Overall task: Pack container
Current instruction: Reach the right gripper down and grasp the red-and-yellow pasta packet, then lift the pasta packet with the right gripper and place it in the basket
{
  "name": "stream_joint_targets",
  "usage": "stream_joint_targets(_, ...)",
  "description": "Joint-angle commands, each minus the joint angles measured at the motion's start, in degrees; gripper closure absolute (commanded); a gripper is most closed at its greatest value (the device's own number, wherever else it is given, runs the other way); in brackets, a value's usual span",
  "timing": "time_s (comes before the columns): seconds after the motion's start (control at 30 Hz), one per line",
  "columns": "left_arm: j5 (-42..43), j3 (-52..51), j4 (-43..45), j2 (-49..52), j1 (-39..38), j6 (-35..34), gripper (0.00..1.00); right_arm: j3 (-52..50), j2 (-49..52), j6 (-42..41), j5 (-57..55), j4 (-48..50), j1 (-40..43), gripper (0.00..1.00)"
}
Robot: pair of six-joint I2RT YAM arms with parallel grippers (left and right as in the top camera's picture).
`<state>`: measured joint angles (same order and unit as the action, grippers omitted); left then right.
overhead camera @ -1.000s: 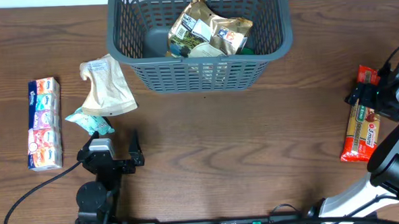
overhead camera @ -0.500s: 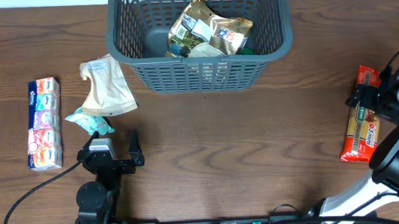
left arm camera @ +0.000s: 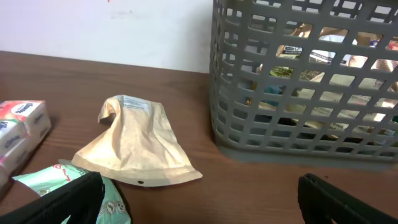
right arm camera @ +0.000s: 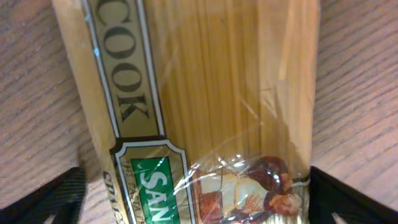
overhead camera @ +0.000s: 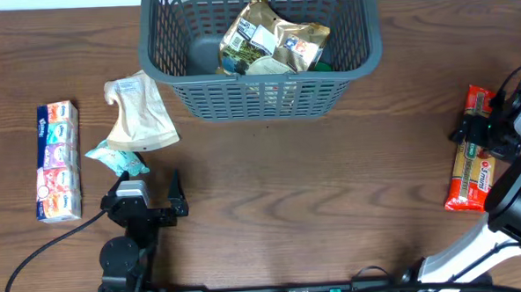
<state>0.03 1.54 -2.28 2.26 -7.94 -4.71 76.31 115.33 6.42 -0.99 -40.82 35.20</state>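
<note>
My right gripper closes on the pack now, since its fingers reach down to the tabletop beside both edges of the pack of spaghetti (overhead camera: 473,167) (right arm camera: 208,177).
The container, a dark grey slotted basket (overhead camera: 362,58), stands at the back middle and shows in the left wrist view (left arm camera: 298,134). Several snack bags (overhead camera: 273,40) lie in it. A pack of spaghetti (overhead camera: 473,167) lies at the right and fills the right wrist view (right arm camera: 205,93). My right gripper (overhead camera: 486,133) is closing on it, one finger on each side of the pack (right arm camera: 199,205). My left gripper (overhead camera: 150,182) is open and empty low over the table (left arm camera: 202,208). A green packet (left arm camera: 115,199) lies against its left finger.
A beige pouch (overhead camera: 140,112) lies left of the basket, also in the left wrist view (left arm camera: 137,143). The green packet (overhead camera: 116,158) lies just in front of it. A tissue multipack (overhead camera: 57,161) lies at the far left (left arm camera: 18,124).
My right gripper has shifted slightly over the spaghetti pack. The left arm and the objects have not moved.
</note>
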Motion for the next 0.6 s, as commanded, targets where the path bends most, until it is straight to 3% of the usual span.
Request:
stream_joint_targets(0.0,-0.48,-1.29,-1.92,0.22,-0.17,-0.55,0.02,-0.31,2.14,0.07,3.04,-0.09,0.46,0.22)
stream_joint_targets(0.27,-0.48,-1.29,-1.92,0.22,-0.17,-0.55,0.01,-0.39,3.17,0.09,3.78,-0.74,0.33,0.56)
stream_joint_targets(0.43,-0.48,-1.29,-1.92,0.22,-0.17,-0.55,0.02,-0.31,3.02,0.04,7.93,-1.03,-0.7,0.96)
stream_joint_targets(0.57,-0.48,-1.29,-1.92,0.22,-0.17,-0.55,0.02,0.5,1.07,-0.17,8.94,-2.03,-3.78,0.99)
